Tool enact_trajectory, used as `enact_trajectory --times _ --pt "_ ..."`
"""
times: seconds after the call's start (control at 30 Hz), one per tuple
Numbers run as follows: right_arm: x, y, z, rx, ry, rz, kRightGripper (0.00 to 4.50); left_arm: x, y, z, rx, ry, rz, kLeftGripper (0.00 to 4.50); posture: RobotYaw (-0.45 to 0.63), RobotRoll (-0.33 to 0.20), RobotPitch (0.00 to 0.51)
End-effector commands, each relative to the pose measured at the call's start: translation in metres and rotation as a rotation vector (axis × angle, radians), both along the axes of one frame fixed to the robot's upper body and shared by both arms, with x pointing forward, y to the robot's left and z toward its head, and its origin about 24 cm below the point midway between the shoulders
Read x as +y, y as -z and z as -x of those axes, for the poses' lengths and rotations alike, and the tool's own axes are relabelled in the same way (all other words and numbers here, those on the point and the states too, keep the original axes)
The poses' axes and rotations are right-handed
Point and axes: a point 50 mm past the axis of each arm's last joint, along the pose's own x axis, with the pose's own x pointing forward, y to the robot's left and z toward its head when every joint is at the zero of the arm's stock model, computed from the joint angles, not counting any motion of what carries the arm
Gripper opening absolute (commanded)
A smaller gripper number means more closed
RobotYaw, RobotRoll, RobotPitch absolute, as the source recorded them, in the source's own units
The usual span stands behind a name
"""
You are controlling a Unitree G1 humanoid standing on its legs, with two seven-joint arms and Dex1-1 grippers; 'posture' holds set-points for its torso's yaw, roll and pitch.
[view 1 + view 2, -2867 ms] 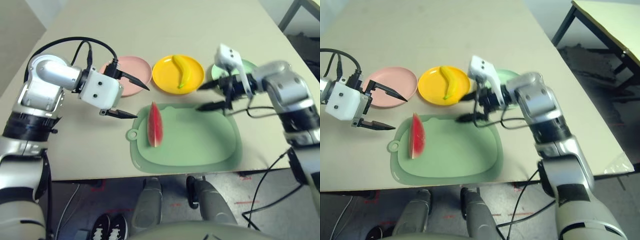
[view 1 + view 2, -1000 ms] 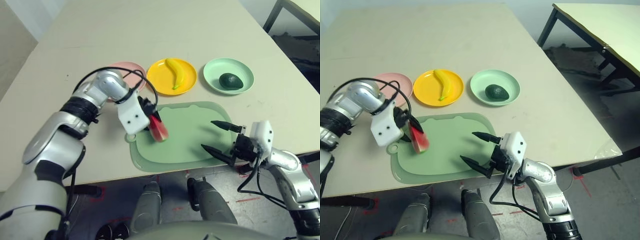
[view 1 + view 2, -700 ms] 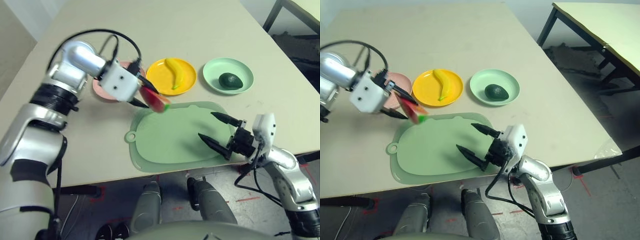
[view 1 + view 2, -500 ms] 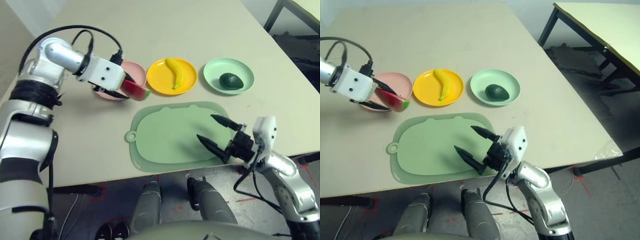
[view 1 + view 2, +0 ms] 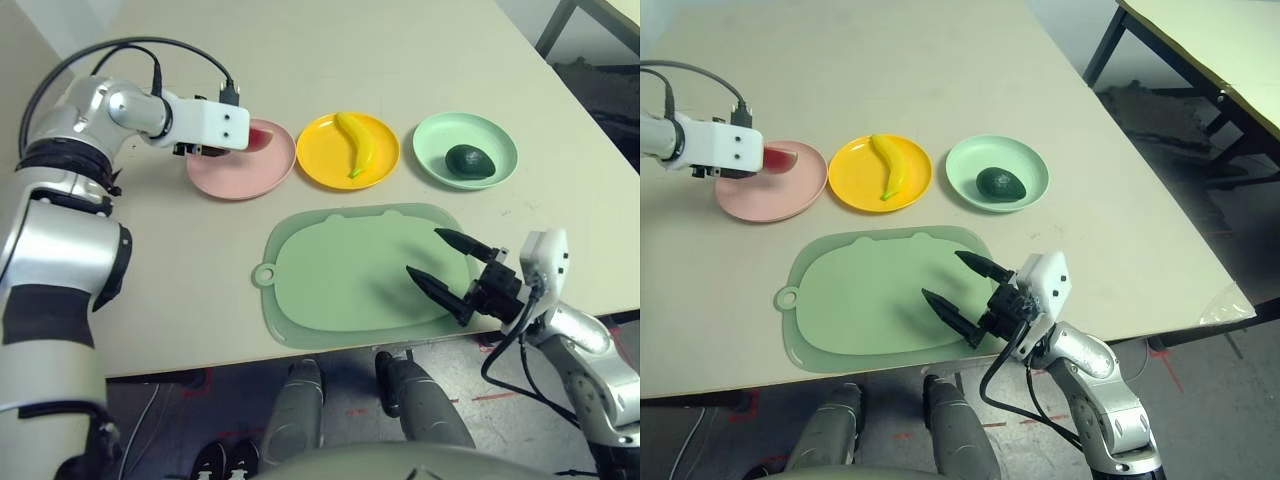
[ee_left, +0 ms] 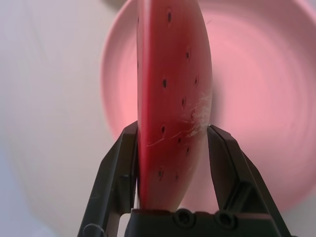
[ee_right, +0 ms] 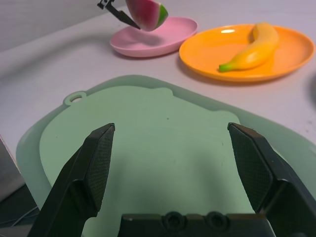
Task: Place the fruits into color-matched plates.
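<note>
My left gripper should release the wedge now, because the watermelon wedge (image 5: 259, 139) is low inside the rim of the pink plate (image 5: 235, 170) and would lie in the plate.
My left gripper (image 6: 173, 133) is shut on the red watermelon wedge (image 6: 173, 74), held just over the far side of the pale pink plate (image 5: 235, 170). I cannot tell whether the wedge touches the plate. The yellow banana (image 5: 355, 142) lies in the yellow-orange plate (image 5: 312, 160). The dark green avocado (image 5: 469, 160) rests in the mint green plate (image 5: 440, 135). My right gripper (image 5: 426, 254) hangs open and holds nothing over the right part of the green mat (image 5: 340, 280), near the table's front edge.
The large green mat with a ring tab (image 5: 264, 273) lies bare in front of the three plates. Black cables (image 5: 120, 50) loop over the left arm. A second table (image 5: 1210, 40) stands off to the far right.
My left gripper lifted the watermelon wedge off the mat and carried it back and left to over the pink plate. The right gripper stayed open and almost still over the mat's right part.
</note>
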Motion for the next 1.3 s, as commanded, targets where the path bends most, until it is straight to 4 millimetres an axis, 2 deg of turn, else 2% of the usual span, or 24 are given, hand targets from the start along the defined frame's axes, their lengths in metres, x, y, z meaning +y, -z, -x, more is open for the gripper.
enact_trajectory --times 0.03,0.1,0.3,0.33,0.53,0.63,0.77,0.83,0.97,1.1,1.23,1.3 --pt "-0.002 -0.004 0.005 -0.004 0.015 -0.006 4.50 0.003 0.010 0.000 0.016 -0.018 -0.001 2.20 -0.12 0.000 0.239" --pt "-0.003 -0.004 0.007 0.000 0.019 -0.003 4.50 0.002 0.013 0.000 0.021 -0.015 -0.008 2.20 -0.13 0.000 0.242" --pt "-0.003 -0.008 0.001 -0.005 0.023 -0.003 4.50 0.003 0.012 0.000 0.011 -0.021 -0.003 4.33 -0.12 0.000 0.252" --pt "-0.004 -0.009 0.000 -0.007 0.026 -0.004 4.50 0.003 0.010 0.000 0.005 -0.019 0.002 4.47 -0.12 0.000 0.251" --pt "-0.019 -0.020 -0.022 -0.065 0.119 0.010 4.50 0.012 -0.012 0.006 -0.049 -0.017 0.111 4.47 -0.09 0.000 0.247" --pt "-0.028 -0.028 -0.034 -0.087 0.177 0.001 4.50 0.018 -0.023 0.010 -0.065 -0.023 0.233 4.47 -0.09 0.000 0.243" --pt "-0.043 -0.048 -0.057 -0.136 0.292 0.007 4.50 0.040 -0.044 0.027 -0.091 -0.024 0.520 4.47 -0.08 0.000 0.231" --pt "-0.048 -0.058 -0.068 -0.148 0.341 -0.006 4.50 0.049 -0.047 0.034 -0.100 -0.028 0.614 4.47 -0.05 0.000 0.226" --pt "-0.064 -0.068 -0.088 -0.146 0.413 -0.025 4.50 0.058 -0.047 0.050 -0.138 -0.041 0.774 4.47 -0.02 0.000 0.218" --pt "-0.083 -0.062 -0.092 -0.128 0.431 -0.020 4.50 0.057 -0.043 0.074 -0.211 -0.091 1.006 4.47 0.03 0.000 0.211" --pt "-0.096 -0.052 -0.084 -0.111 0.442 -0.040 4.50 0.056 -0.024 0.102 -0.252 -0.192 1.205 4.47 0.04 0.000 0.210" --pt "-0.109 -0.052 -0.079 -0.131 0.490 -0.073 4.50 0.060 -0.003 0.122 -0.250 -0.288 1.264 4.47 0.02 0.000 0.210"
